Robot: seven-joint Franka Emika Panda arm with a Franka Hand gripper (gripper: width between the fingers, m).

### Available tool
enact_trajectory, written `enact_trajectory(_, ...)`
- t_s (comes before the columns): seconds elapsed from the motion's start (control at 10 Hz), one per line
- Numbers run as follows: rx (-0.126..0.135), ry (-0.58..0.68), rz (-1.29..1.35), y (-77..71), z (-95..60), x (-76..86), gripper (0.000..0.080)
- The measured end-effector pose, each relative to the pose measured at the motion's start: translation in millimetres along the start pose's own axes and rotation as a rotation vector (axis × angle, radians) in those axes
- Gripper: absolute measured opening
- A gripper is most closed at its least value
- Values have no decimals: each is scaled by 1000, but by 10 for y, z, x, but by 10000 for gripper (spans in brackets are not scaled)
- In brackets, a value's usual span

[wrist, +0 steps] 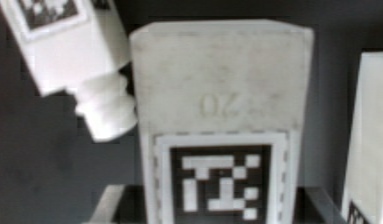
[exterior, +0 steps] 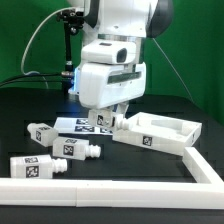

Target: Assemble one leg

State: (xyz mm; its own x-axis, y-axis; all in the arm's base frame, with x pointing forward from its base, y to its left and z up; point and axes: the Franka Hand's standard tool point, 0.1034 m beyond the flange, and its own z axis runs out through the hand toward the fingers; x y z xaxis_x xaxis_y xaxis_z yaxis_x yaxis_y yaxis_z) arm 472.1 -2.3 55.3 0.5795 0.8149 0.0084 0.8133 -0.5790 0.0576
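In the exterior view the held leg hangs above the dark tabletop beside the tray-like panel (exterior: 160,133), so it's too early to let go of the leg. My gripper should first move about 7 cm across, toward the other loose legs, and lower about 4 cm, then open.
In the wrist view a white leg (wrist: 220,95) with a black-and-white tag fills the middle. It sits between my two dark fingers (wrist: 124,200), which press on its sides. My gripper (wrist: 214,203) is shut on this leg. In the exterior view the gripper (exterior: 108,121) is low, just above the table, and the held leg (exterior: 122,120) shows beside the tray-like panel (exterior: 160,133). A second leg (wrist: 72,60) lies close by, its round stub toward the held one. Three more legs lie at the exterior view's left: one further back (exterior: 38,130), one in the middle (exterior: 73,148), one nearer the front (exterior: 38,167).
The marker board (exterior: 78,124) lies flat under the arm. A long white L-shaped rail (exterior: 100,186) runs along the table's front and up the exterior view's right. Cables hang behind the arm.
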Motion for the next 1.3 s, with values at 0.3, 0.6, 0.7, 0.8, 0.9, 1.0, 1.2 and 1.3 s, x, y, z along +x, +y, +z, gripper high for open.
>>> enact_trajectory(0.3,27,-35,69,-103,132,-568,285)
enact_trajectory(0.6,60,-51,86,-151,365,-726,285)
enact_trajectory(0.7,59,-50,85,-151,360,-719,285)
enact_trajectory(0.8,61,-51,84,-156,367,-721,407)
enact_trajectory(0.9,61,-51,84,-158,369,-721,407)
enact_trajectory(1.0,61,-51,84,-159,369,-721,589)
enact_trajectory(1.2,49,-48,155,-168,275,-718,630)
enact_trajectory(1.3,29,-40,243,-262,93,-708,645)
